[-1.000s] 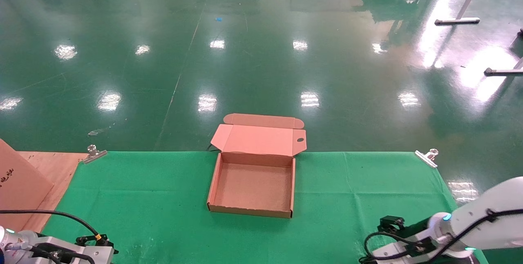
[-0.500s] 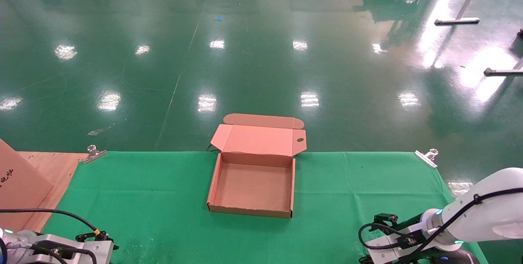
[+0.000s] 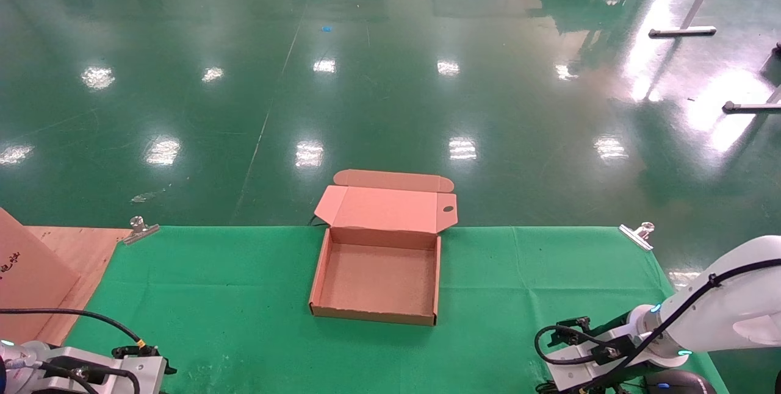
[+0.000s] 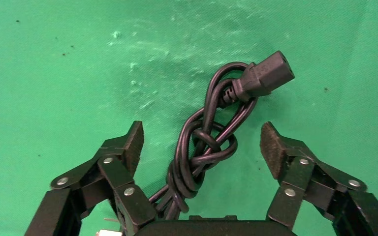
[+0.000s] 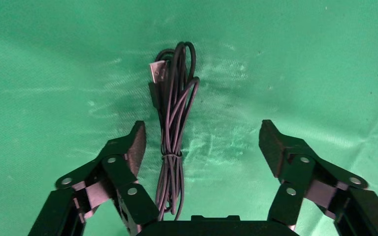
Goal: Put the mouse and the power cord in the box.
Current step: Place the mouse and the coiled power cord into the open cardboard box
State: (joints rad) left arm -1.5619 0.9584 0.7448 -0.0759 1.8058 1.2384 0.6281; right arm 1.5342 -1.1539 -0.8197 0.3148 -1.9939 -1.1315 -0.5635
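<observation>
My right gripper is going to lift the mouse toward the box, so next I should grip the mouse by its thin wire bundle [image 5: 173, 118], at the tied middle.
The box [image 3: 421, 318] lies open and empty at the middle of the green table, its lid tipped back. The power cord [image 4: 195, 156], a thick black knotted bundle with a chunky plug [image 4: 268, 76], lies on the cloth between the fingers of my left gripper [image 4: 203, 141], which is open and apart from it. My right gripper [image 5: 204, 140] is open over the mouse's thin wire bundle [image 5: 173, 118], which lies near one finger. The mouse [image 3: 678, 384] shows as a dark oval at the table's near right edge, below my right arm [image 3: 701, 321].
A brown cardboard sheet [image 3: 24, 278] leans at the left on bare wood. Metal clips [image 3: 139, 229] [image 3: 637, 234] pin the green cloth at the far corners. My left arm [image 3: 85, 372] sits at the near left edge. Shiny green floor lies beyond the table.
My right arm has dropped lower and drawn slightly away from the near edge, uncovering the mouse beneath it. My left arm has shifted slightly away from the near edge.
</observation>
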